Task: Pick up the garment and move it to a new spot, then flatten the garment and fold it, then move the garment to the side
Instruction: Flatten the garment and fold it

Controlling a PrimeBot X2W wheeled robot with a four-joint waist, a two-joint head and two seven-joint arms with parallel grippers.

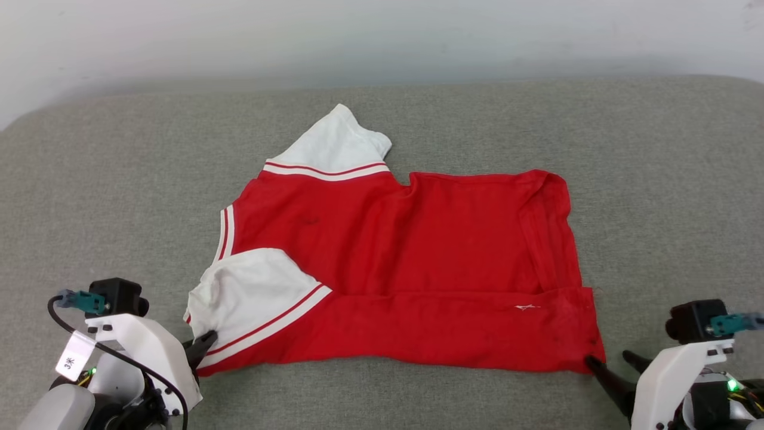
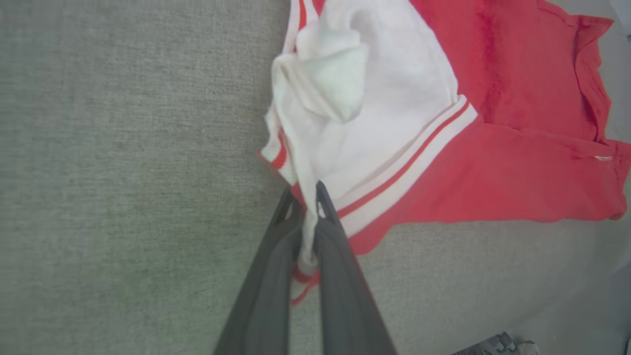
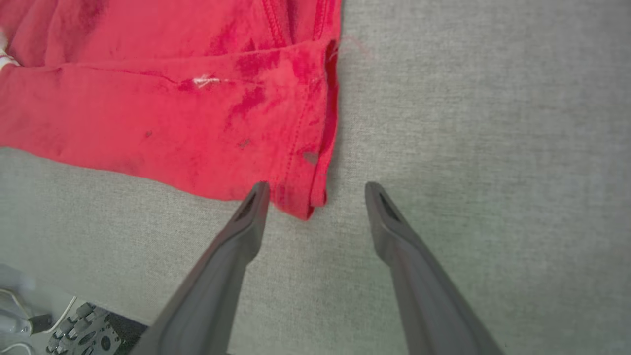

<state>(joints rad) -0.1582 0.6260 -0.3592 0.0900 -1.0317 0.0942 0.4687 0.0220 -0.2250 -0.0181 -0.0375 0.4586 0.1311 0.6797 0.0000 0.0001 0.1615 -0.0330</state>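
Observation:
The right gripper grabs the red T-shirt [image 1: 430, 251] by its bunched hem corner [image 1: 587, 358] next, to flatten and fold it.
The garment [image 1: 412, 269], a red T-shirt with white striped sleeves, lies spread on the grey surface with its near strip folded over. Its plain red side faces up. My left gripper [image 1: 203, 346] is at the shirt's near left corner. In the left wrist view that gripper [image 2: 308, 195] is shut on the edge of the white sleeve [image 2: 365, 128], with cloth pinched between the fingers. My right gripper [image 3: 318, 190] stands open at the near right corner of the garment [image 3: 162, 118]. The hem tip lies between its fingers without being gripped.
A grey fabric-covered surface [image 1: 656, 179] carries the shirt, with bare room on all sides. A pale wall [image 1: 382, 36] runs behind its far edge. Robot base parts [image 3: 84, 330] show at the lower left of the right wrist view.

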